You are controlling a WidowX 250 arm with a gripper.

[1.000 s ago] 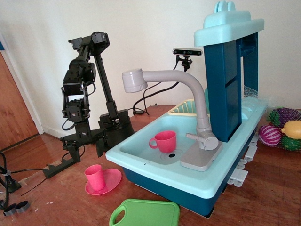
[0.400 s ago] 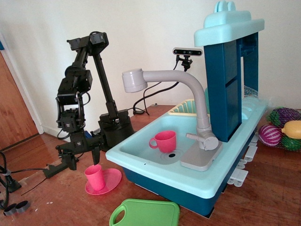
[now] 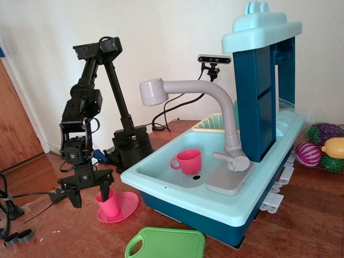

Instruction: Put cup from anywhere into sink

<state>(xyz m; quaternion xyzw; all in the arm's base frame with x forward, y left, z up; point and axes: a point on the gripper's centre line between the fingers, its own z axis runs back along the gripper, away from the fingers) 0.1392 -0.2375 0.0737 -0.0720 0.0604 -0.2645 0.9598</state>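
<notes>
My gripper grabs the tall pink cup by its rim next, to put the cup into the sink.
The cup, a tall pink tumbler, stands upright on a flat pink plate on the wooden surface, left of the sink. The sink is a light turquoise basin on a dark blue base with a grey faucet. My black gripper is open and low, just left of the cup. Its right finger overlaps the cup's rim and its left finger stands clear on the left. I cannot tell whether the right finger is inside the cup.
A squat pink mug with a handle sits in the sink by the drain. A green cutting board lies in front. A mesh bag of toy vegetables is at the right. Cables and a power strip lie at the left.
My arm has swung down and towards the front. The open gripper came from above the floor behind the plate to the cup's left side. The cup has not moved.
</notes>
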